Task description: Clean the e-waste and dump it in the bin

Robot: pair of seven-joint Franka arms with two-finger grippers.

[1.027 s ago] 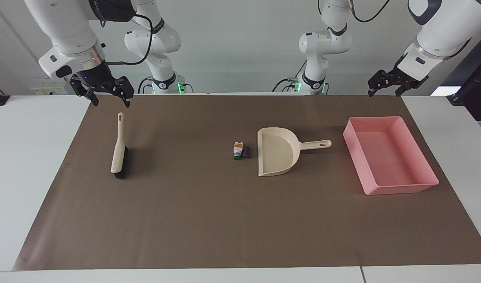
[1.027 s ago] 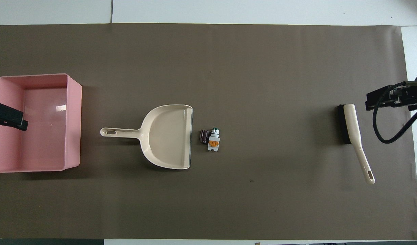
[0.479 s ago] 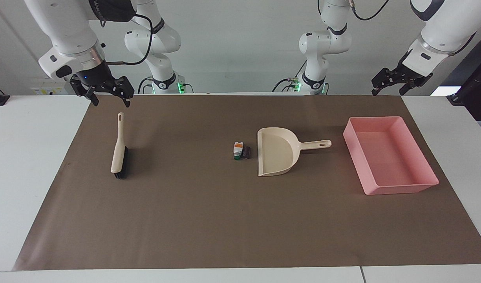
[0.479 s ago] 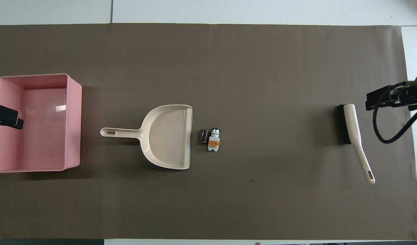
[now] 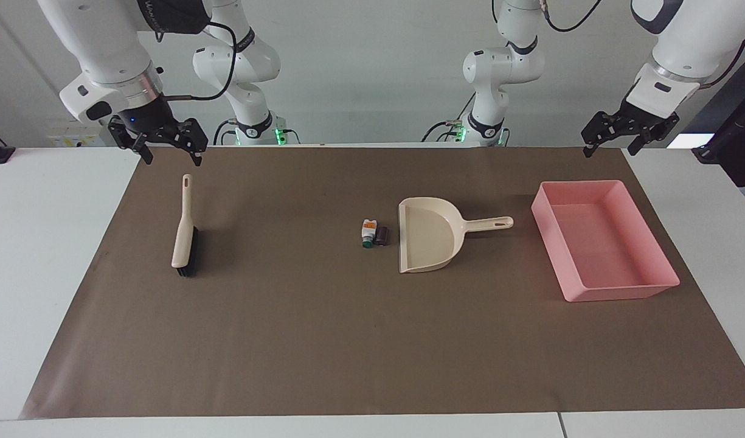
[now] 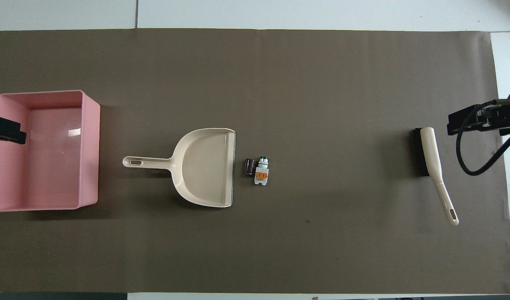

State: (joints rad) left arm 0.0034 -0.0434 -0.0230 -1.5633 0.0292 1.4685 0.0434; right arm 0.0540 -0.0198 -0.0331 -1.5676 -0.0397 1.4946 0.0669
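I should next grip the dustpan by its narrow handle [image 6: 147, 162] with my left gripper; its broad tray is far wider than my fingers.
The e-waste lies mid-mat: a white piece with an orange label and green end [image 5: 368, 232] [image 6: 261, 171], touching a dark block [image 5: 381, 235] [image 6: 249, 166]. Both sit just off the open lip of the beige dustpan [image 5: 427, 242] [image 6: 205, 166]. The pink bin [image 5: 621, 293] [image 6: 90, 154] stands at the left arm's end and holds nothing. My left gripper [image 5: 608, 151] [image 6: 5, 132] hangs open and empty, raised over the bin's outer wall. My right gripper [image 5: 171, 157] [image 6: 467, 123] hangs open and empty, raised over the mat beside the brush.
A beige brush with black bristles [image 5: 183, 234] [image 6: 431, 154] lies on the brown mat [image 5: 299, 340] toward the right arm's end, its handle pointing toward the robots. The dustpan's handle [image 5: 491, 224] points toward the bin.
My left gripper has drawn back from over the bin's inside toward its outer wall at the left arm's end. The right arm and all the objects have not moved.
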